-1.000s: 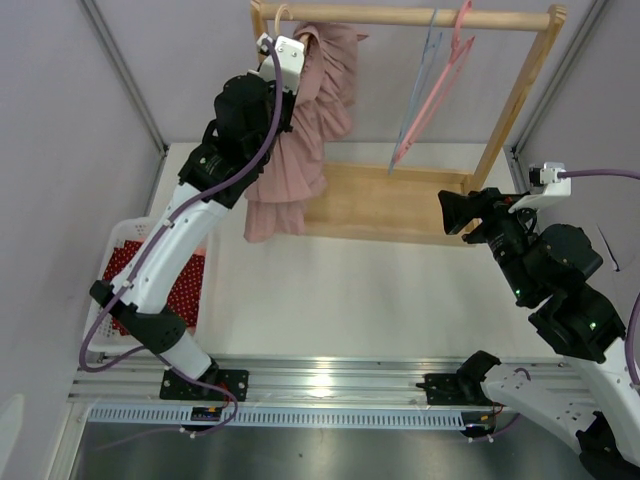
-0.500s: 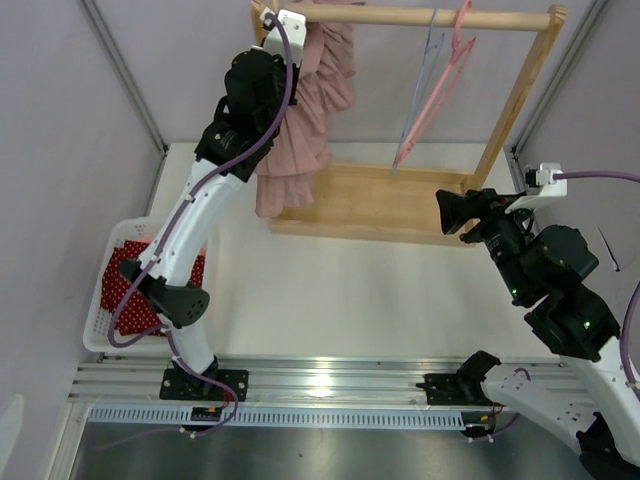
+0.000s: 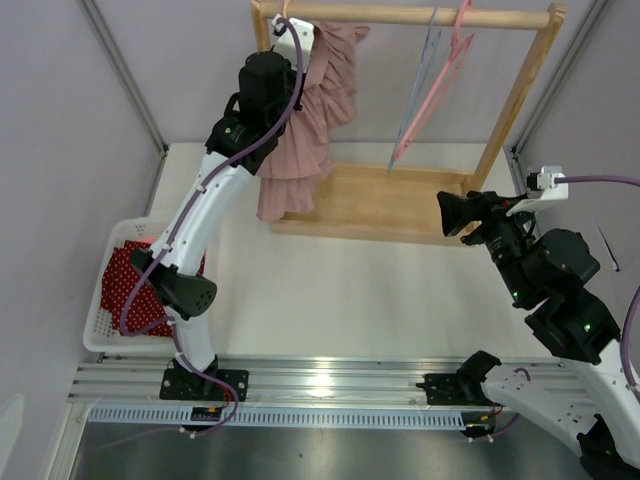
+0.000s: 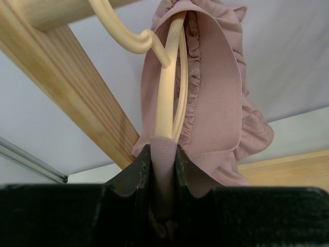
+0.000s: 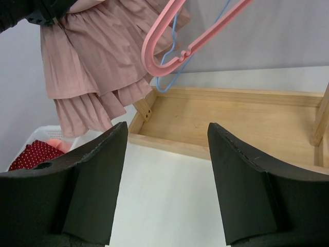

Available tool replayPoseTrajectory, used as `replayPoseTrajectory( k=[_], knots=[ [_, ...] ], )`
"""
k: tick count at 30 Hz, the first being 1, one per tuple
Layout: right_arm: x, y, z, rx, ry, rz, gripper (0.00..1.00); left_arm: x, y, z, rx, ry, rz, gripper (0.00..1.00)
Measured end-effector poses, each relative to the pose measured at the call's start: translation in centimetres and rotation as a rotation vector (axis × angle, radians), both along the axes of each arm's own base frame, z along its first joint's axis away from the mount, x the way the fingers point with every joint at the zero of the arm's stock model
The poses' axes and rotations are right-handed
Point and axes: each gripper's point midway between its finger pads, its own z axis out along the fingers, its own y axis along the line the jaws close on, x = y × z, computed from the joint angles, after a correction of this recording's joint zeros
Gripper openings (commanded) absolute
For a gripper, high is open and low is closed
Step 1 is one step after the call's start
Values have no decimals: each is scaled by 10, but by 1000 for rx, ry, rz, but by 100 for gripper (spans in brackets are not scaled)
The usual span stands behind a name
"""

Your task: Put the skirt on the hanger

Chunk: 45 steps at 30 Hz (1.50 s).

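The skirt [image 3: 305, 120] is ready for my left gripper to release now. Its waistband wraps the hanger's arm beside the bar, so the skirt would remain hanging.
The pink pleated skirt [image 3: 305, 120] hangs from a cream hanger [image 4: 167, 98] at the left end of the wooden rail [image 3: 400, 15]. In the left wrist view the hanger's hook [image 4: 128, 38] curls under the rail right beside it. My left gripper [image 4: 163, 154] is shut on the skirt's waistband over the hanger's arm, high up by the rail [image 3: 295, 35]. The skirt [image 5: 87, 62] also shows in the right wrist view. My right gripper [image 5: 167, 175] is open and empty, above the table in front of the rack's base [image 3: 380, 205].
A pink hanger [image 3: 440, 80] and a blue hanger [image 3: 418, 75] hang on the rail to the right. A white basket [image 3: 115, 290] with red dotted cloth [image 3: 140, 285] stands at the left table edge. The rack's right post [image 3: 520, 95] slants down.
My left arm has risen and moved right, carrying the skirt and hanger up to the rail. The right arm has barely moved.
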Motion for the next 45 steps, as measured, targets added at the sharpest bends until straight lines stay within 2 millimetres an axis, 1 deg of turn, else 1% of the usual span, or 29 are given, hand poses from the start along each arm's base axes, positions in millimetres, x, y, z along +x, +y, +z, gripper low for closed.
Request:
replayPoseTrajectory(
  k=[2,6,7,9,10,12,13,15,16,19,27,28,30,33,35,37,39,41,45],
  knots=[
    [1,1,-3,-4,5,0,69,3,-1,-6,1,14,-3,0],
    [3,3,-11,-15,18,0,69,3,-2,-6,-11,16,-9,0],
    [3,3,-12,-17,21,1,69,3,-2,-6,-15,16,-10,3],
    [4,3,-14,-19,24,1,69,2,-3,-7,-24,18,-16,11],
    [4,3,-14,-20,25,0,69,1,-3,-7,-27,17,-19,19],
    [4,4,-15,-20,26,0,69,-2,-3,-6,-35,19,-29,31],
    [4,4,-15,-20,26,1,69,-4,-3,-5,-37,20,-33,41],
    [4,4,-16,-19,28,1,70,-10,-2,-2,-52,21,-44,51],
    [5,4,-16,-19,29,1,70,-14,-1,1,-61,19,-51,59],
    [5,4,-18,-21,32,0,70,-27,1,11,-92,10,-78,66],
    [9,7,-22,-32,46,0,71,-75,12,52,-171,-49,-161,76],
    [10,8,-23,-34,50,0,71,-81,15,56,-179,-55,-168,79],
    [12,10,-25,-37,57,0,71,-96,20,62,-198,-62,-182,80],
    [17,15,-32,-49,80,2,71,-116,30,62,-224,-56,-184,82],
    [21,19,-38,-59,101,6,71,-130,40,53,-244,-41,-175,83],
    [24,23,-46,-71,127,12,71,-149,53,36,-265,-15,-152,84],
    [27,28,-54,-83,152,19,71,-165,67,16,-287,16,-118,84],
    [29,31,-65,-95,178,23,71,-184,85,-6,-327,41,-68,84],
    [30,37,-94,-123,243,41,71,-222,126,-55,-425,101,80,83]
  ],
)
